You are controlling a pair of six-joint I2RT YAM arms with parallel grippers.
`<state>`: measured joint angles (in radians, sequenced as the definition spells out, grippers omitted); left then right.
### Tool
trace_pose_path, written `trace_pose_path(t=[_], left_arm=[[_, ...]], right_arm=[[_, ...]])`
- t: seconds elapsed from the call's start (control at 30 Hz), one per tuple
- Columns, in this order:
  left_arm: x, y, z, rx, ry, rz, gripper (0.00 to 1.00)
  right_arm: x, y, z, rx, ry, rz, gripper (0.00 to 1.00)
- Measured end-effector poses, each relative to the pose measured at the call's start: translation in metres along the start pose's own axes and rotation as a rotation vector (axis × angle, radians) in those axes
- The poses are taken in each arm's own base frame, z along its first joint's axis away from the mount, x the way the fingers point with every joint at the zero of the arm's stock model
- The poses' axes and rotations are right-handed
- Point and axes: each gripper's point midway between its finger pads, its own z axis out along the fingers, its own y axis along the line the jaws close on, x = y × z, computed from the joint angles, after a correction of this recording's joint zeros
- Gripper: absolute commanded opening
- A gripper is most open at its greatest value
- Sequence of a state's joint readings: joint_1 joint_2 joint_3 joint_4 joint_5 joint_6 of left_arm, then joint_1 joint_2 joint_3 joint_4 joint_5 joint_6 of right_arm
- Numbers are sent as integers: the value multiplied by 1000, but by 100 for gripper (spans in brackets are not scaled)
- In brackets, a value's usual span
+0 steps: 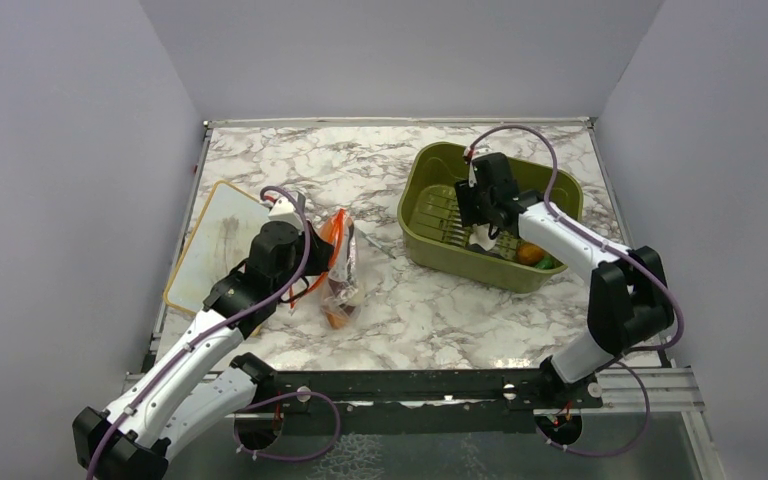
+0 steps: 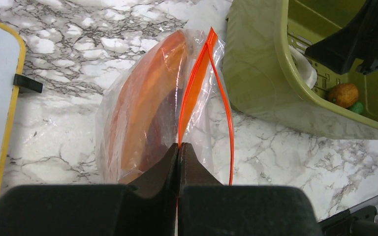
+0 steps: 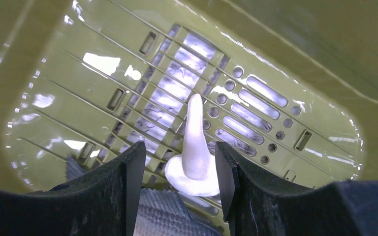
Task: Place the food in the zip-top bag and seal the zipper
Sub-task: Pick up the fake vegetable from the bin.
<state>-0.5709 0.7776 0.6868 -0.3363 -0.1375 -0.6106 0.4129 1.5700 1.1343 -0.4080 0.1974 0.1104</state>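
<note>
It isn't time to close my right gripper yet: one finger overlaps the edge of the mushroom's cap from above. I should lower my right gripper about 6 cm and move it about 2 cm to the right first, and then close on the mushroom (image 3: 195,147).
The clear zip-top bag (image 1: 341,268) lies on the marble table left of centre. It holds an orange crescent slice (image 2: 145,101) and a dark red-purple piece (image 2: 153,141). My left gripper (image 2: 179,146) is shut on one side of the red-orange zipper (image 2: 193,93); the other side of the strip bows away, so the mouth gapes. My right gripper (image 3: 179,164) is inside the olive-green tub (image 1: 430,168), open, with the white mushroom (image 3: 195,147) below its fingers, the right one overlapping the edge of the cap. A small round orange piece (image 1: 528,254) and a green bit (image 1: 548,263) lie in the tub's near right corner.
A tan-rimmed white board (image 1: 215,240) lies left of the bag, by the table's left edge. The tub's floor is slotted (image 3: 177,78). A dark grey ribbed thing (image 3: 152,214) lies under the right gripper's fingers. The tub wall (image 2: 261,73) stands close to the bag's right side.
</note>
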Motion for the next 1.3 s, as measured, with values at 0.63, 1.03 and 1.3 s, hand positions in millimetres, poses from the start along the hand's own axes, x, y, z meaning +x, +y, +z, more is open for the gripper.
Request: trace_pose_path(t=[0.63, 1.03, 1.3], left_arm=[[6, 6, 9, -109, 137, 18, 0], [8, 10, 24, -159, 188, 70, 0], [9, 12, 28, -164, 205, 107, 0]], right_arm=[[19, 8, 8, -53, 117, -14, 74], [43, -10, 39, 30, 236, 6, 51], [56, -18, 55, 69, 289, 3, 25]])
